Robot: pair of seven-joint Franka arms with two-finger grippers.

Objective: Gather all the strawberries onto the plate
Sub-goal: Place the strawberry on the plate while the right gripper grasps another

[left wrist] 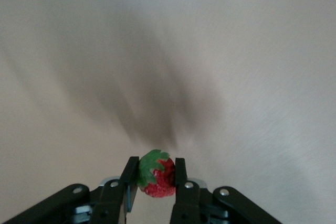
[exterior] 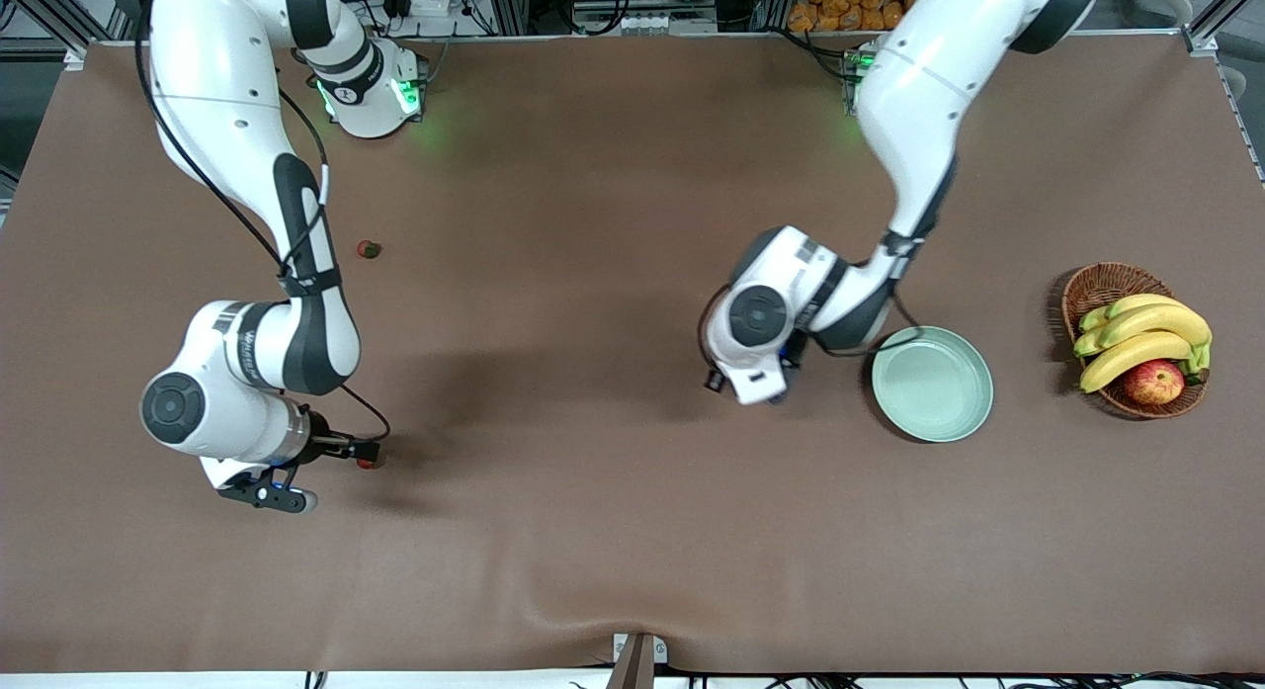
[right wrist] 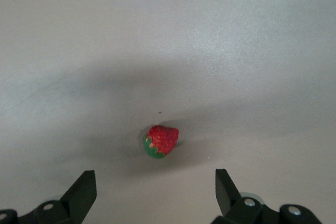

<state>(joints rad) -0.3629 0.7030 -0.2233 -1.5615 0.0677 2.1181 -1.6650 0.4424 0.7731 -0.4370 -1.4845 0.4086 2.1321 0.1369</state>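
Note:
The red strawberry lies beyond my right gripper's fingers, so it is too early to close; the right gripper should lower about 5 cm first, then close on the strawberry.
My left gripper [left wrist: 155, 167] is shut on a red strawberry [left wrist: 160, 179] with a green cap and holds it above the brown table. In the front view the left hand [exterior: 761, 348] hangs beside the empty mint-green plate [exterior: 932, 384], toward the right arm's end, and hides that berry. My right gripper [right wrist: 155, 179] is open over a second strawberry [right wrist: 161, 141] that lies on the table just ahead of its fingertips, apart from them. That berry also shows in the front view [exterior: 368, 462]. A third strawberry [exterior: 369, 249] lies farther from the front camera, beside the right arm.
A wicker basket [exterior: 1095, 286] holding bananas [exterior: 1137, 335] and an apple [exterior: 1153, 382] stands beside the plate at the left arm's end of the table. The brown table [exterior: 593, 274] stretches between the two arms.

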